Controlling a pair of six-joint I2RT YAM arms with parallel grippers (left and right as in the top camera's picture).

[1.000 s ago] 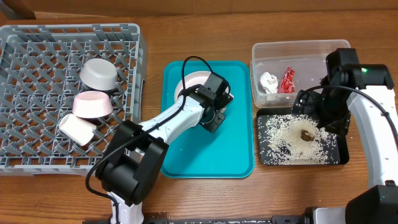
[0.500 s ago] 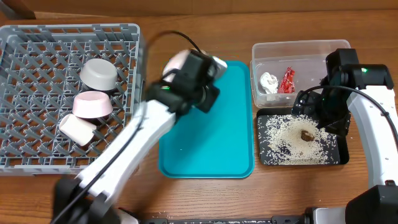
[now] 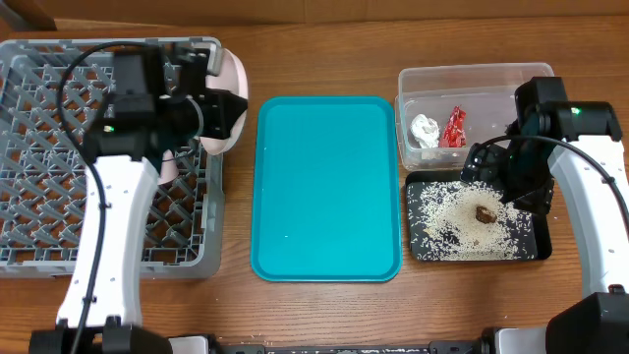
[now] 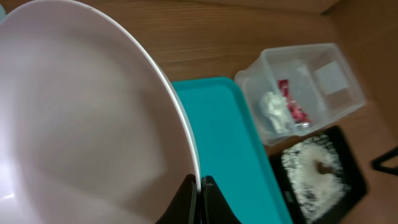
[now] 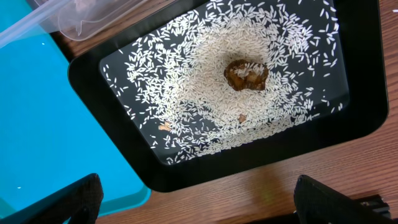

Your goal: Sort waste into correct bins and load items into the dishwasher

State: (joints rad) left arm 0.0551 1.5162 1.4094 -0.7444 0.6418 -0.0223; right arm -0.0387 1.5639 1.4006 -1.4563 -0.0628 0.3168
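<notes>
The plate sticks out past the grey dish rack's edge toward the teal tray and would drop onto that edge, so it is too early for my left gripper to open now. I should lower the plate about 4 cm and move it about 4 cm to the left first, then let go.
My left gripper [image 4: 199,186] is shut on the rim of the round white plate [image 4: 81,118] and holds it on edge over the right side of the grey dish rack [image 3: 59,226]; the plate also shows in the overhead view [image 3: 228,113]. My right gripper [image 5: 196,202] is open and empty above the black tray [image 5: 367,81], which holds rice grains [image 5: 186,99] and a brown lump [image 5: 246,73]. The clear tub [image 3: 472,77] holds the red wrapper [image 3: 453,126] and white tissue [image 3: 425,130]. A pink cup is partly visible in the rack; the bowl, other cups and chopsticks are hidden or out of view.
A bare teal tray [image 3: 328,187] lies between the rack and the two bins. The left arm reaches across the rack from the table's front edge. The right arm stands over the black tray's right end.
My left gripper has carried the plate from the teal tray leftward to the rack's right side. The right arm has not moved.
</notes>
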